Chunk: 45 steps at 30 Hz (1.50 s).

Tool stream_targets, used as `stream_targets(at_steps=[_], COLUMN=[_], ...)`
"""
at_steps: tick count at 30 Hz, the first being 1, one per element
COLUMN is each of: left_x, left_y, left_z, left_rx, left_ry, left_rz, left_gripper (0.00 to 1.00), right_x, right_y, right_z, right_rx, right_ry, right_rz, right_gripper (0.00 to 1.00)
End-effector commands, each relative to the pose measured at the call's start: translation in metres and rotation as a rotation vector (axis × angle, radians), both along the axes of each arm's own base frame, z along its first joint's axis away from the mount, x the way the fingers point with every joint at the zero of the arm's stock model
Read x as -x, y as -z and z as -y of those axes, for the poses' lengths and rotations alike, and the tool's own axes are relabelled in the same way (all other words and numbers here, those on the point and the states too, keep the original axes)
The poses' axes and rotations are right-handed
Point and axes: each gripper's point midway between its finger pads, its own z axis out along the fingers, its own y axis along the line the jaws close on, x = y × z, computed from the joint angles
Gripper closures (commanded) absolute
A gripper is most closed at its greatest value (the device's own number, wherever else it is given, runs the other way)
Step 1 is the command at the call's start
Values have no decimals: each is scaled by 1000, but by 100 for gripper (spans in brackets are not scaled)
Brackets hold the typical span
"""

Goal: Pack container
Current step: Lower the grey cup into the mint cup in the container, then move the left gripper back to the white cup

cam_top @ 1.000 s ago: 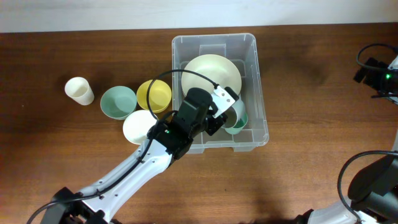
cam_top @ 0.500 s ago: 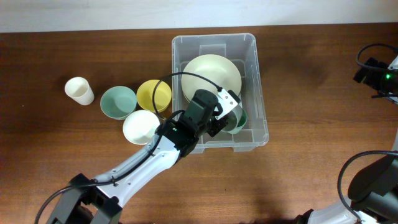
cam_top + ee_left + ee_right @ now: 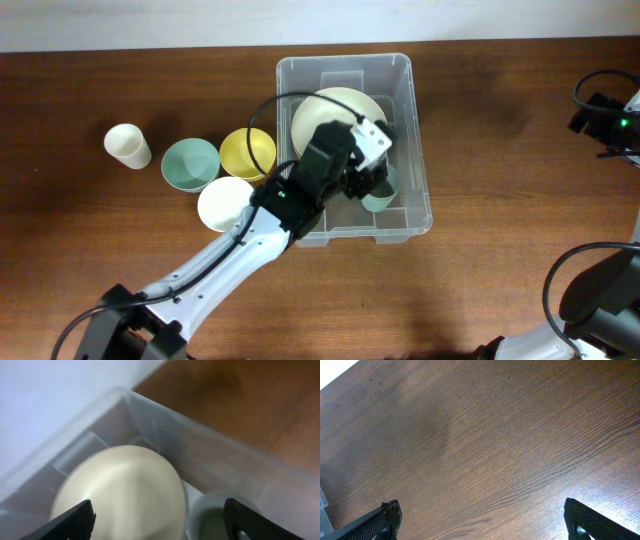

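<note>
The left gripper reaches the cream cup next and grips its open rim, which leaves the cup's base free to nest into the green cup [image 3: 380, 196] inside the container.
The clear plastic container [image 3: 410, 90] stands at the table's middle back. Inside it a large cream bowl [image 3: 330, 108] fills the far half, and a small green cup [image 3: 380, 196] sits at the near right corner. My left gripper [image 3: 368, 176] hovers inside the container just above the cup, open, with nothing between its fingers. The left wrist view shows the cream bowl [image 3: 120, 490], the green cup [image 3: 212, 517] and the container's wall [image 3: 200, 452] under the spread left gripper [image 3: 160, 522]. My right gripper [image 3: 482, 520] stands open over bare wood, far right.
Left of the container lie a yellow bowl [image 3: 248, 152], a teal bowl [image 3: 190, 163], a white bowl [image 3: 226, 203] and a cream cup [image 3: 127, 145]. The right arm [image 3: 610, 115] sits at the table's right edge. The white wall runs along the back.
My left gripper has opened and let go of the green cup, which now rests in the container's near right corner. The gripper has shifted slightly toward the back.
</note>
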Motion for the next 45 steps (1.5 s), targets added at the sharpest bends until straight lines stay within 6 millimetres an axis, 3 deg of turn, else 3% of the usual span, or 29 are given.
stream_targets(at_steps=[1, 5, 9, 14, 15, 18, 19, 23, 25, 27, 33, 39, 41, 45], left_x=[-29, -54, -73, -75, -72, -61, -55, -38, -38, -36, -31, -28, -33, -45], left_y=[-23, -21, -17, -6, -1, 16, 22, 37, 36, 37, 42, 54, 64, 103], left_z=[-32, -93, -173, -259, -275, -315, -327, -357, -367, -383, -432, -456, -458, -465], left_rx=[37, 37, 115, 231, 242, 243, 235, 207, 242, 333, 503, 564, 563, 592], left_ry=[-176, -408, -658, -798, -818, -898, -928, -1008, -1050, -1143, -1292, -1354, -1357, -1402], left_rz=[21, -15, -89, -233, -264, -349, -376, -450, -450, -464, -481, -504, -514, -569], left_gripper=[15, 17, 23, 28, 26, 3, 1, 1, 23, 32, 30, 30, 30, 29], right_x=[0, 0, 0, 0, 0, 0, 0, 0, 0, 0, 0, 0, 0, 0], right_y=[-17, -17, -17, -17, -17, -17, -17, -17, -17, -17, -17, -17, -17, -17], right_z=[3, 3, 3, 3, 3, 3, 3, 3, 3, 3, 3, 3, 3, 3], right_rx=[26, 26, 26, 26, 26, 26, 26, 26, 26, 26, 26, 27, 27, 26], right_ry=[10, 10, 10, 10, 10, 10, 10, 10, 10, 10, 10, 10, 10, 10], right_rz=[32, 32, 32, 32, 32, 32, 32, 32, 32, 32, 32, 32, 32, 32], right_gripper=[1, 1, 1, 1, 1, 1, 1, 1, 1, 1, 1, 1, 1, 1])
